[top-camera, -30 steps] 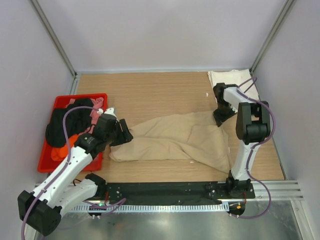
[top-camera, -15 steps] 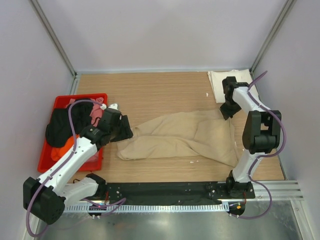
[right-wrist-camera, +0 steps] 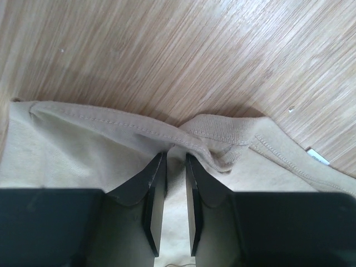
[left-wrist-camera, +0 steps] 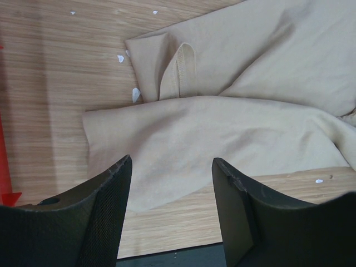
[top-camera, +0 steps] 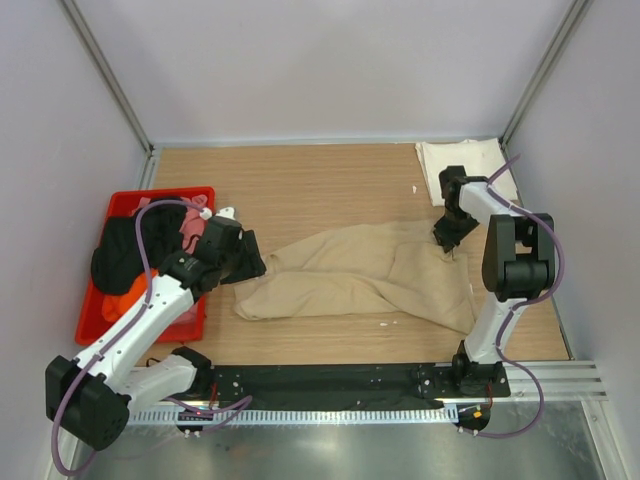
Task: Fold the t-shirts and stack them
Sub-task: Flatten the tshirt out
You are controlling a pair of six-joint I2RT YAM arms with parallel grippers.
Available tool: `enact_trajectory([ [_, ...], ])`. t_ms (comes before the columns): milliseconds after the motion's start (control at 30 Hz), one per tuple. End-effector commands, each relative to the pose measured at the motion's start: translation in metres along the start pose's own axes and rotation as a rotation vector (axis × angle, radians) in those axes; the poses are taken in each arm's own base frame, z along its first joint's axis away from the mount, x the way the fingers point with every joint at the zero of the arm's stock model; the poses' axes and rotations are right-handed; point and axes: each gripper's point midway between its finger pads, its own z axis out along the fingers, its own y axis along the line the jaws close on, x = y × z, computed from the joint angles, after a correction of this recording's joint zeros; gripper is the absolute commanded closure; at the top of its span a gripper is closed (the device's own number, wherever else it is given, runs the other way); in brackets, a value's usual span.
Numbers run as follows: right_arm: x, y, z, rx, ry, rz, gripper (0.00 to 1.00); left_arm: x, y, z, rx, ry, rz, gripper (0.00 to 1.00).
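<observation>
I need to grab the tan t-shirt next with my right gripper by the bunched fold (right-wrist-camera: 179, 149) beside the ribbed collar (right-wrist-camera: 225, 128), and then I can spread the t-shirt flat for folding.
The tan t-shirt (top-camera: 350, 275) lies crumpled across the middle of the table. My left gripper (top-camera: 242, 262) hovers over its left end, open and holding nothing; in the left wrist view the shirt (left-wrist-camera: 222, 139) spreads beyond the gripper (left-wrist-camera: 172, 160). My right gripper (top-camera: 446, 236) is at the shirt's far right corner. In the right wrist view its jaws (right-wrist-camera: 175, 156) stand slightly apart, with a bunched fold beside the ribbed collar (right-wrist-camera: 222, 130) at their tips. A cream-white t-shirt (top-camera: 465, 160) lies folded at the far right corner.
A red bin (top-camera: 120, 205) at the left holds black (top-camera: 125, 255), pink (top-camera: 190, 230) and orange (top-camera: 120, 305) shirts. Grey walls enclose the table on three sides. A black rail (top-camera: 330, 380) runs along the near edge.
The right gripper pulled the shirt's corner to the right, then came back a little, and its jaws have parted. The left gripper drew back a little off the shirt's left end.
</observation>
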Motion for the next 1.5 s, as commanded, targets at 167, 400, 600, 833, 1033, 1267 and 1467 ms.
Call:
enact_trajectory([
  [167, -0.009, 0.001, -0.014, -0.008, -0.021, 0.028, 0.67, 0.000, -0.002, 0.002, 0.027, -0.029, -0.001, 0.39],
  [400, -0.008, -0.006, -0.029, -0.007, -0.017, 0.065, 0.66, 0.006, -0.004, 0.008, 0.041, 0.002, 0.006, 0.39],
  [600, -0.015, -0.008, -0.039, -0.012, -0.047, 0.083, 0.71, 0.005, -0.005, 0.007, 0.048, -0.005, 0.011, 0.39],
  [833, -0.013, -0.007, -0.042, -0.031, -0.040, 0.088, 0.71, 0.006, -0.006, 0.007, 0.054, -0.004, 0.011, 0.39],
  [1033, -0.010, -0.009, -0.042, -0.034, -0.043, 0.091, 0.71, 0.005, -0.005, 0.006, 0.054, -0.008, 0.013, 0.39],
  [1267, -0.011, -0.013, -0.043, -0.026, -0.049, 0.101, 0.76, 0.000, -0.009, 0.003, 0.062, -0.015, 0.013, 0.39],
  [1467, -0.007, -0.019, -0.039, -0.008, -0.047, 0.102, 0.75, -0.002, -0.010, 0.002, 0.060, -0.015, 0.013, 0.39],
])
